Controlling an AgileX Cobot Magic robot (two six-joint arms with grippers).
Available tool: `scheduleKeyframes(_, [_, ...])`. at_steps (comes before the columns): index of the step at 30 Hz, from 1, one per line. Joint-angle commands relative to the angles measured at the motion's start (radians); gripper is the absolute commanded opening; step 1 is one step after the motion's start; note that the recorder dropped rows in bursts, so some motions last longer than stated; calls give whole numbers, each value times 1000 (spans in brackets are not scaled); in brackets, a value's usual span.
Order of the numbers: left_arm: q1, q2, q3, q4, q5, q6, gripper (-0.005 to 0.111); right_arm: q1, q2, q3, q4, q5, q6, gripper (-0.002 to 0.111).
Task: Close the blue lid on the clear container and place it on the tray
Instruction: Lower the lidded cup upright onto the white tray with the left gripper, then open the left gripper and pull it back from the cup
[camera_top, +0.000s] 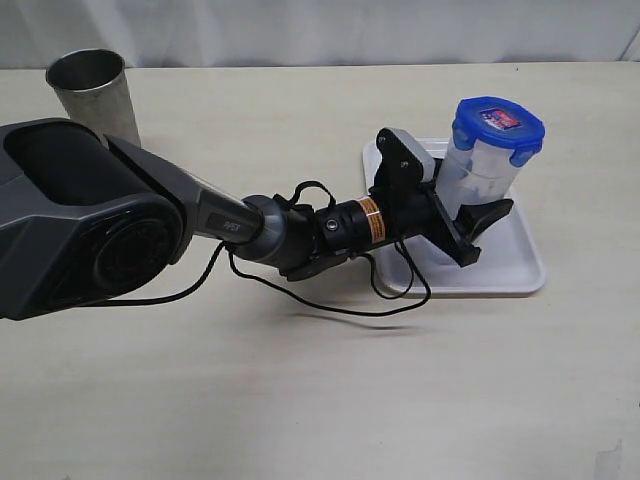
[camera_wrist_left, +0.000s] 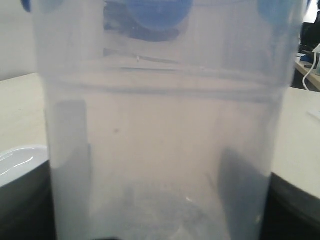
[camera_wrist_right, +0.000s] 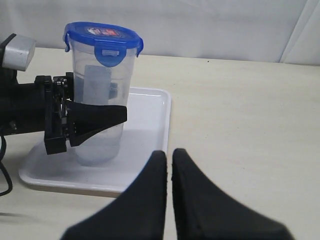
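The clear container (camera_top: 478, 172) sits low on the white tray (camera_top: 505, 275) inside the tray's rim and would stand, so it is time for my left gripper to open.
The clear container (camera_top: 478, 172) stands upright on the white tray (camera_top: 505, 275) with the blue lid (camera_top: 498, 124) seated on its rim, the side flaps folded down. My left gripper (camera_top: 478, 202) reaches in from the left and is shut on the container's lower body, one black finger (camera_wrist_right: 100, 119) along each side. In the left wrist view the container (camera_wrist_left: 160, 125) fills the frame, with the dark fingers showing through its walls. My right gripper (camera_wrist_right: 169, 153) is shut and empty, over the table well away from the tray; the exterior view does not show it.
A grey metal cup (camera_top: 92, 88) stands at the far left of the table, behind the left arm. The arm's black cable (camera_top: 330, 305) loops down onto the table in front of the tray.
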Motion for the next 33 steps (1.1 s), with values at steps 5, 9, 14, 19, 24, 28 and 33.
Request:
scheduleKeyframes(5, [0,-14,-7,-12,65,-6,89,-4,-6,2,-1,2,0,4])
scheduleKeyframes(9, [8,-14,-7,8,71,-6,92,-4,-6,2,-1,2,0,4])
scheduleKeyframes(14, [24,-16,-5,19,71,-6,92,-4,-6,2,-1,2,0,4])
scheduleKeyframes(19, [38,-23,-5,126,70,-6,92,-4,-6,2,-1,2,0,4])
scheduleKeyframes(24, [46,-42,-5,237,73,-10,92,-4,-6,2,-1,2,0,4])
scheduleKeyframes(28, [49,-53,-5,239,115,-35,92,-4,-6,2,-1,2,0,4])
scheduleKeyframes(33, [49,-53,-5,263,129,-57,92,-4,-6,2,-1,2,0,4])
